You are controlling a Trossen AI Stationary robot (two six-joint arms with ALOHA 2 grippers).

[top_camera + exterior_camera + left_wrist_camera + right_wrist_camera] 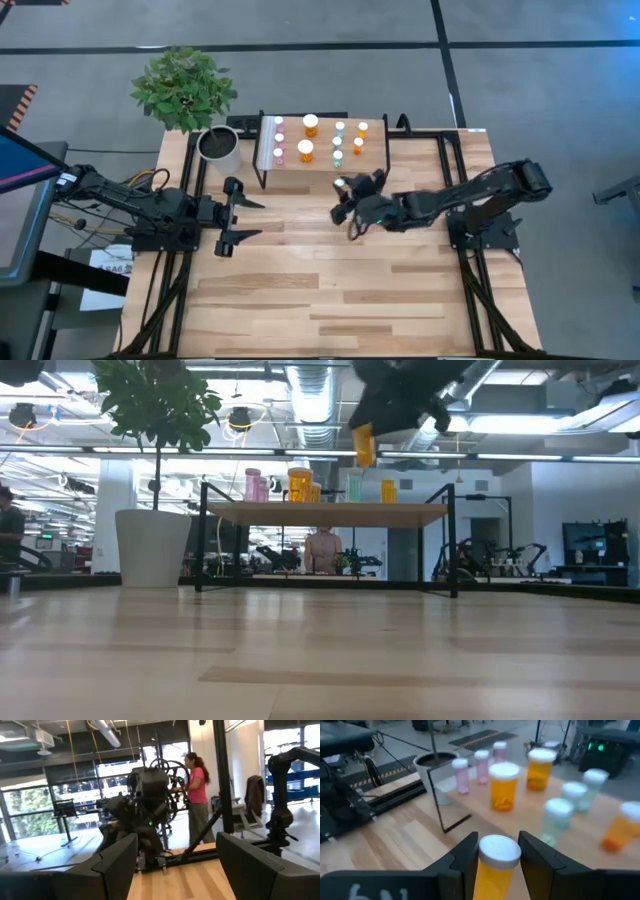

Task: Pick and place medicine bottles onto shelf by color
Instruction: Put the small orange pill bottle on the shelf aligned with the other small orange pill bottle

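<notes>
My right gripper should first move the orange bottle onto the shelf, then open: it hangs short of the shelf's near edge in the high view.
The shelf (372, 168) stands at the table's far middle and carries pink bottles (279, 137) at its left, two large orange bottles (305, 151), pale green bottles (337, 141) and small orange ones (358, 145) at its right, all upright on their bases. My right gripper (345, 192) is just in front of the shelf's near edge, shut on a further orange bottle (492, 875) with a white cap. My left gripper (240, 215) waits open at the table's left, with nothing between its fingers. My right gripper pinches the orange bottle between its two fingers (462, 856), which sit on opposite sides of the body just under the white cap (499, 851). The fingers come from the table's right, slanting down. The bottle (364, 445) stays upright, lifted clear and higher than the shelf top.
A grey-white pot (220, 148) with a leafy plant (183, 88) stands left of the shelf at the table's far left. Bare wooden tabletop (330, 290) spreads toward the near edge. A person (196, 795) stands in the room beyond the table.
</notes>
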